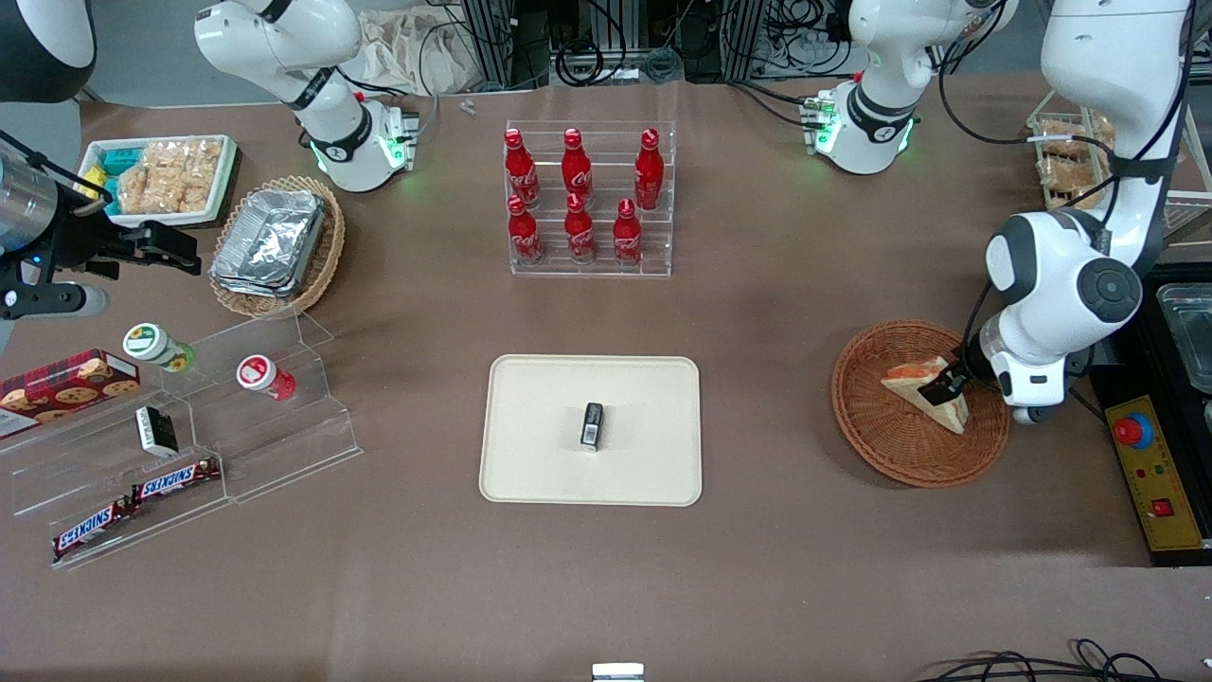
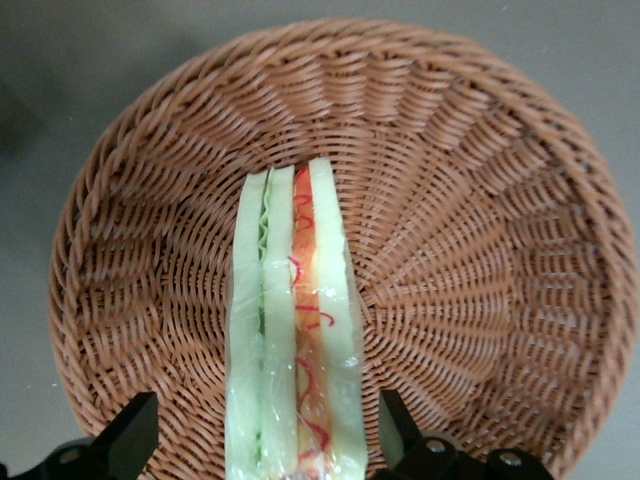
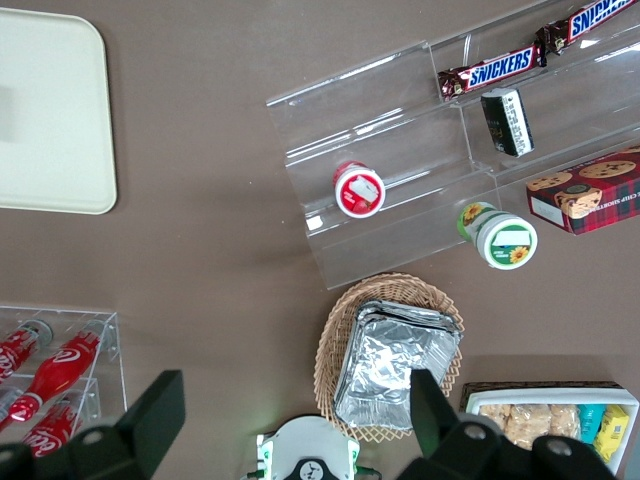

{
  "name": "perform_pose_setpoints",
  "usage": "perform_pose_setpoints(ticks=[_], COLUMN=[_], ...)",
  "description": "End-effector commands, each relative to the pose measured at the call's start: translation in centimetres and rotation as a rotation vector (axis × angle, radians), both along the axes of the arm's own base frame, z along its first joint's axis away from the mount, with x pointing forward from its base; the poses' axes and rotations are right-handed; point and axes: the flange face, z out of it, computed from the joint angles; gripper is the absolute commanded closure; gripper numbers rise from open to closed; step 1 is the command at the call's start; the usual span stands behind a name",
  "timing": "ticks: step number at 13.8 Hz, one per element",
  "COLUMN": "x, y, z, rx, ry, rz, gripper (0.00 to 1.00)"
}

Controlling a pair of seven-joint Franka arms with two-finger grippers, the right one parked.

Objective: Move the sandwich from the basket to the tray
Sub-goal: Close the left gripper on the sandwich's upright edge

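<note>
Next, my left gripper grips the sandwich's flat outer bread slices, since the soft filling (image 2: 306, 330) lies open along the sandwich's edge between them.
The sandwich (image 1: 911, 377), a wrapped white-bread wedge with red-orange and green filling, lies in the round reddish-brown wicker basket (image 1: 857, 417) toward the working arm's end of the table. My left gripper (image 1: 947, 386) is down in the basket, open, with one finger on each side of the wedge. In the left wrist view the sandwich (image 2: 295, 330) runs between the black fingers (image 2: 132, 432) with a gap showing on both sides, and the basket (image 2: 480, 260) weave lies under it. The cream tray (image 1: 530, 445) sits at the table's middle, apart from the basket.
A small dark packet (image 1: 592, 424) lies on the tray. A rack of red cola bottles (image 1: 589, 199) stands farther from the front camera. A yellow control box with a red button (image 1: 1150, 464) lies beside the basket. Acrylic snack shelves (image 1: 189, 445) sit toward the parked arm's end.
</note>
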Motion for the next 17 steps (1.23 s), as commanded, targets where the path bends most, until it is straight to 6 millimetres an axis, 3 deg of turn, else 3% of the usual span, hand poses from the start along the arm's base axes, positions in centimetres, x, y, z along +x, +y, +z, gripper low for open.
perform_pose_setpoints(ticks=[1,4,6,7,8,10,12,15,17], x=[-0.5,-0.4,-0.2,-0.1,0.0,0.1,1.0,3.2,5.1], y=[0.1,-0.2,-0.4,-0.4,-0.5,-0.5,-0.3,0.4,-0.2], z=[-0.9,-2.4,-3.0,-3.0,-3.0,-2.7,-0.4,5.4,10.7], rx=[-0.010,-0.012,-0.010,-0.009,-0.009,-0.008,-0.006,-0.013,-0.018], ry=[-0.005,-0.010,-0.021,-0.023,-0.023,-0.025,-0.029,-0.008,0.039], rz=[0.024,0.018,0.007,0.006,0.003,-0.034,-0.068,-0.189,-0.280], gripper=[0.01,0.05,0.43,0.81,1.00,1.00,1.00,1.00,1.00])
